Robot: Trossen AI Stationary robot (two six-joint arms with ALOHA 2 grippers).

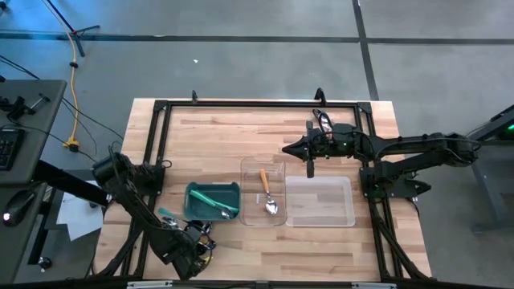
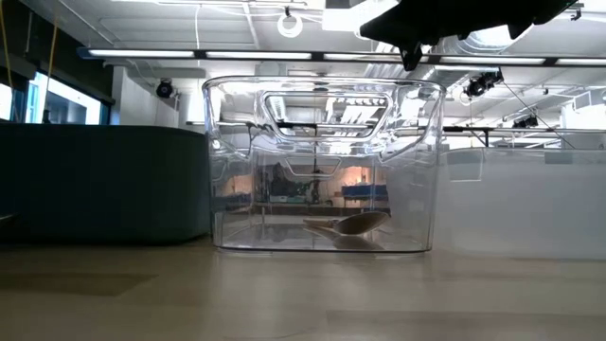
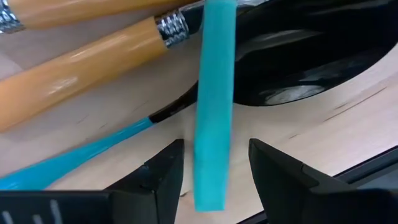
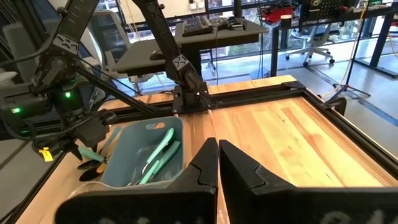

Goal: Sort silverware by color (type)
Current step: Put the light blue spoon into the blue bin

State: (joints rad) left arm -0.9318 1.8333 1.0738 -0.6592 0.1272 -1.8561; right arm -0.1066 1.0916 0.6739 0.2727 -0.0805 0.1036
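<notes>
The left gripper grips the teal utensil by the loose end of its handle (image 3: pixel 212 168) next, since orange handles and black heads crowd the rest of the utensil.
My left gripper (image 3: pixel 214 152) stands open, pointing down over a small pile of silverware (image 1: pixel 201 233) at the table's near left. A flat teal handle (image 3: pixel 212 124) lies between its fingers with a gap on each side. Beside it lie two orange handles (image 3: pixel 74 74), a thin teal handle (image 3: pixel 74 158) and black heads (image 3: pixel 292 62). The teal bin (image 1: pixel 213 201) holds teal utensils (image 4: pixel 158 158). An orange-handled spoon (image 1: pixel 267 191) lies flat on the floor of a clear tray (image 1: pixel 263 168). My right gripper (image 1: pixel 309 164) hangs shut above the table, beyond the trays.
A second clear tray (image 1: pixel 320 201) stands to the right of the first. A black metal frame (image 1: pixel 257 104) runs around the wooden table top. More silverware lies between the trays and the far edge, partly under my right arm.
</notes>
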